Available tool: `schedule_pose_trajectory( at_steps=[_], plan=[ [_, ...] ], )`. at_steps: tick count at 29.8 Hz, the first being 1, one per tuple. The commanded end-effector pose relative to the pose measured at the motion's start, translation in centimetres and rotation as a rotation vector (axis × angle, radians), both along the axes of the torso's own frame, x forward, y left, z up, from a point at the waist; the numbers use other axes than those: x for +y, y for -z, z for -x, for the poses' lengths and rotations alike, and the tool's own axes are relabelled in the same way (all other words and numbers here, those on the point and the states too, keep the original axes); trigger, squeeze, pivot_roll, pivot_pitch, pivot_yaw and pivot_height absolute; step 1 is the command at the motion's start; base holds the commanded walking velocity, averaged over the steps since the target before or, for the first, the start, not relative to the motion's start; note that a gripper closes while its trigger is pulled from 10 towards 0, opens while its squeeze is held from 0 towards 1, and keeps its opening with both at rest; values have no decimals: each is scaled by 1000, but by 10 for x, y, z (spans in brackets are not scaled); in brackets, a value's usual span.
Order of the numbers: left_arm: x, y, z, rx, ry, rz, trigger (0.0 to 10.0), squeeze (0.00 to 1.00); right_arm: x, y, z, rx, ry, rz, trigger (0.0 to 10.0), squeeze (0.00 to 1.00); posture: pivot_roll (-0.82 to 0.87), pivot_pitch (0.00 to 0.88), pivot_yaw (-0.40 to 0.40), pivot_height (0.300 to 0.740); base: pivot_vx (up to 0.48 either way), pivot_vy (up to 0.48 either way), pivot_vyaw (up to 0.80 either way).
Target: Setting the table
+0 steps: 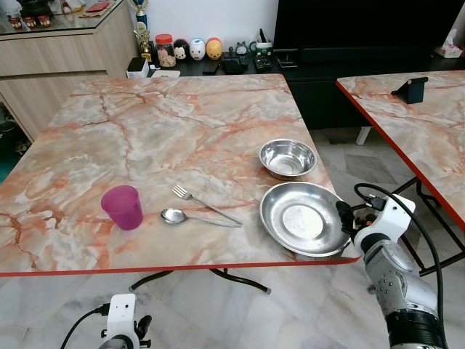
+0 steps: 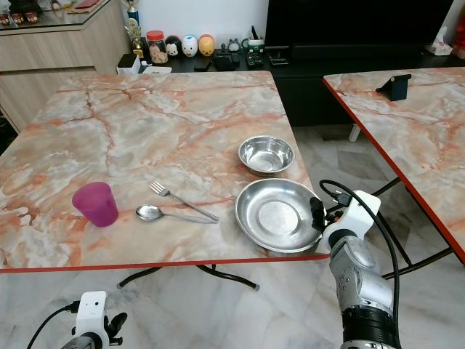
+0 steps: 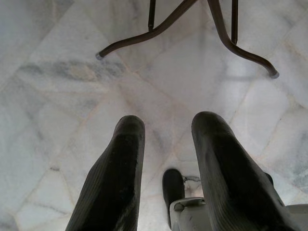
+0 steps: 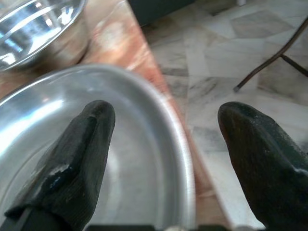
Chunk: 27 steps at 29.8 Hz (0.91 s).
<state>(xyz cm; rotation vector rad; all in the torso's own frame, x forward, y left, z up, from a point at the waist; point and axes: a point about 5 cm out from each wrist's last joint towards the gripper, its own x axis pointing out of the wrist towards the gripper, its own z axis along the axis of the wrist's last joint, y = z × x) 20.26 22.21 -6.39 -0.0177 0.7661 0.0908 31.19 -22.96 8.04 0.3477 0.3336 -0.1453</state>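
Note:
Next, the right gripper pinches the plate's thin rim beside the table's edge, since the plate spreads far wider than my open fingers.
On the marble table (image 1: 167, 131) a large steel plate (image 1: 301, 218) lies at the near right corner, with a steel bowl (image 1: 288, 158) just behind it. Left of the plate lie a fork (image 1: 205, 205) and a spoon (image 1: 189, 217), then a purple cup (image 1: 122, 206). My right gripper (image 1: 347, 218) is open at the plate's right rim (image 4: 178, 144). One finger (image 4: 82, 149) is over the plate and the other (image 4: 260, 154) is past the table's edge. My left gripper (image 3: 166, 168) hangs open below the table, above the floor.
A second marble table (image 1: 414, 131) stands to the right with a dark stand (image 1: 413, 89) on it, and a narrow floor gap lies between the tables. A low cabinet (image 1: 218, 65) with jars and figurines runs along the back. Table legs (image 3: 192, 29) cross the floor.

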Motion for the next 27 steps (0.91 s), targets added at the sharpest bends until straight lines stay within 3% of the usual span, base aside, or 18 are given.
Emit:
schedule_pose_trajectory(
  at_steps=[1, 27],
  plan=[
    [2, 1, 2, 16, -7, -3, 10000, 0, 3, 5, 2, 15, -11, -10, 10000, 0, -74, 0, 20, 740, 0, 0, 0],
    [3, 0, 1, 7, 1, -7, 10000, 0, 3, 11, 8, 28, 8, -22, 10000, 0, -74, 0, 21, 740, 0, 0, 0]
  ],
)
